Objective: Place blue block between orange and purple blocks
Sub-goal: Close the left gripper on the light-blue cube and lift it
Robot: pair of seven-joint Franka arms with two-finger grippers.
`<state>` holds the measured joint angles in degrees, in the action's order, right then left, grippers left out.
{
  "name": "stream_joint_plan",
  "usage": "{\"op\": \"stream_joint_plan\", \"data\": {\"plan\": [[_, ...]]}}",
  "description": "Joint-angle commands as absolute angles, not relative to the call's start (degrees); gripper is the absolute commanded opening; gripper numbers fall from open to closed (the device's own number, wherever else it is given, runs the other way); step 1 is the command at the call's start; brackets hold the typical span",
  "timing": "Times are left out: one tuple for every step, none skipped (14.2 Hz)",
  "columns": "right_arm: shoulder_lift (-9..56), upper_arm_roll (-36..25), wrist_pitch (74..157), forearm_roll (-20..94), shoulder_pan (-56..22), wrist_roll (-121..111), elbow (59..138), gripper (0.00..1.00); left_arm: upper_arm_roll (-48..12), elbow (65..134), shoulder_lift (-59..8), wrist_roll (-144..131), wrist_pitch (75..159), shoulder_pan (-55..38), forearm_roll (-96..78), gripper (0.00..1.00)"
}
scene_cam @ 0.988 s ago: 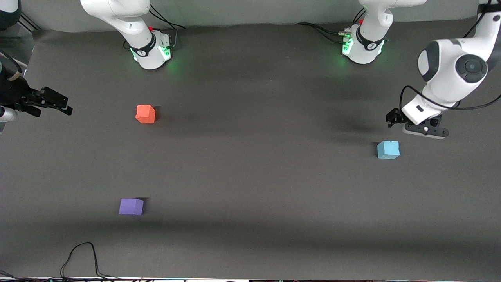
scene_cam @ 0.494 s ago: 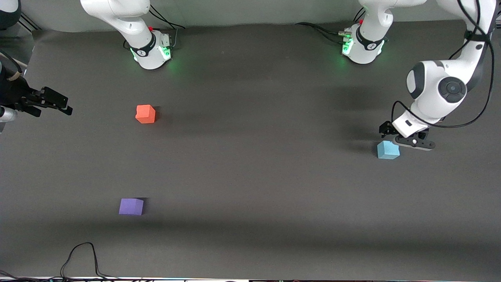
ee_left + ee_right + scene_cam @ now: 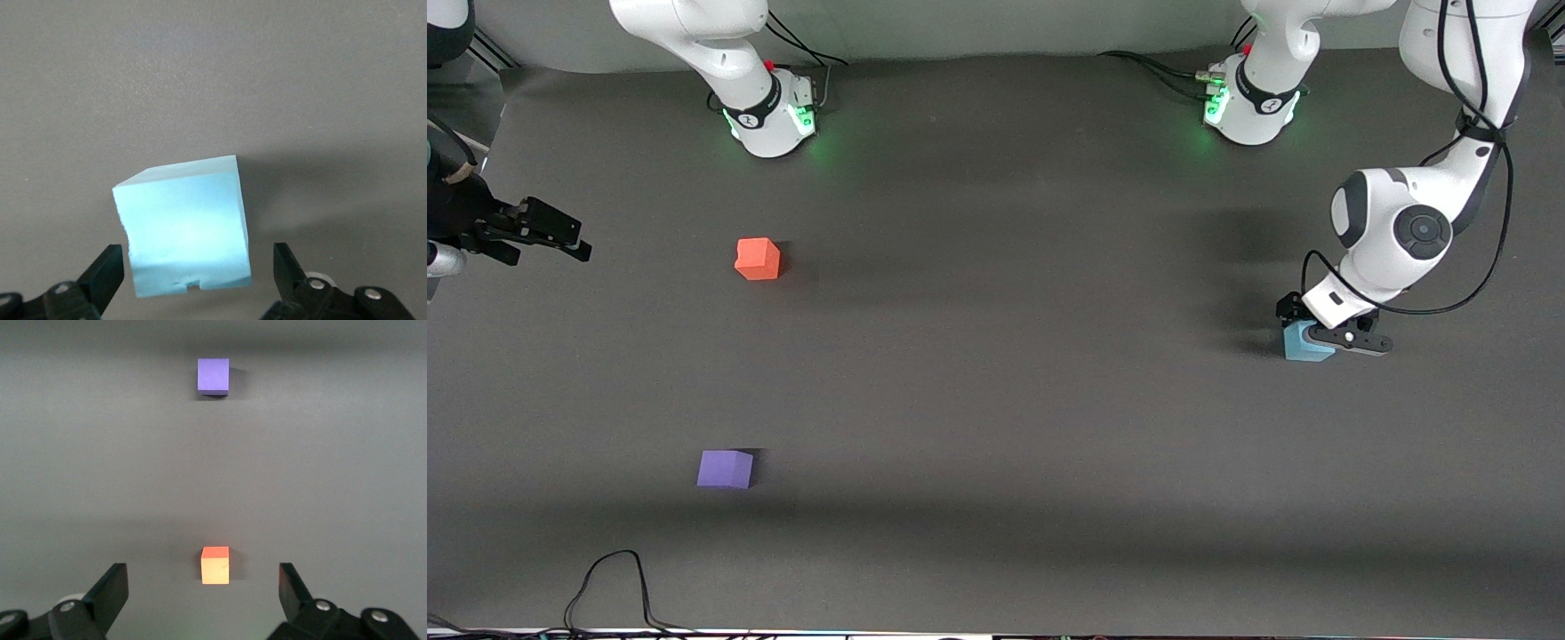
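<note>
The blue block (image 3: 1301, 347) has my fingers reaching down on either side of it, so my left gripper needs to close. Closing now would hold the block.
The blue block (image 3: 1301, 347) sits on the dark mat near the left arm's end of the table. My left gripper (image 3: 1320, 331) is low over it and open. In the left wrist view the block (image 3: 183, 227) lies between the two fingertips (image 3: 107, 267), with a gap on each side. The orange block (image 3: 758, 259) and the purple block (image 3: 725, 468) sit toward the right arm's end, the purple one nearer the front camera. My right gripper (image 3: 574, 240) waits open and empty at that end. In the right wrist view (image 3: 201, 587) the orange block (image 3: 215, 565) and the purple block (image 3: 213, 375) both show.
The two arm bases (image 3: 769, 116) (image 3: 1249, 107) stand along the table's edge farthest from the front camera. A black cable (image 3: 614, 578) loops on the mat at the edge nearest the front camera.
My left gripper has come down and across onto the blue block and now straddles it. The block has not moved. The right arm has not moved.
</note>
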<state>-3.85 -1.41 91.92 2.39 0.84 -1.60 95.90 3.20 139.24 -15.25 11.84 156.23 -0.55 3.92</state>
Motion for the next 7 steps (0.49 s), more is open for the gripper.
{"op": "stream_joint_plan", "data": {"plan": [[-4.3,-1.4,91.3,2.1,0.9,-1.0,95.7,1.00,3.0,138.4,-16.1,12.7,156.9,-0.1,4.5,0.81],[-4.3,-1.5,91.3,2.1,0.9,-1.0,95.7,1.00,3.0,138.3,-16.1,12.6,156.9,-0.1,4.5,0.59],[-4.3,-1.5,91.3,2.1,0.9,-1.0,95.7,1.00,3.0,138.2,-16.1,12.3,156.8,-0.1,4.3,0.46],[-4.3,-1.5,91.3,2.1,0.9,-1.0,95.7,1.00,2.9,137.9,-16.1,12.0,156.5,-0.1,4.1,0.40],[-4.3,-1.5,91.3,2.1,0.9,-1.0,95.8,1.00,2.9,137.1,-16.1,12.1,156.0,-0.1,4.0,0.39],[-4.3,-1.5,91.3,2.2,0.9,-1.0,95.8,1.00,3.0,136.3,-15.9,12.2,155.6,-0.1,4.0,0.38],[-4.3,-1.5,91.3,2.1,0.9,-1.0,95.8,1.00,2.9,135.4,-15.5,12.4,153.9,-0.1,4.0,0.38]]}}
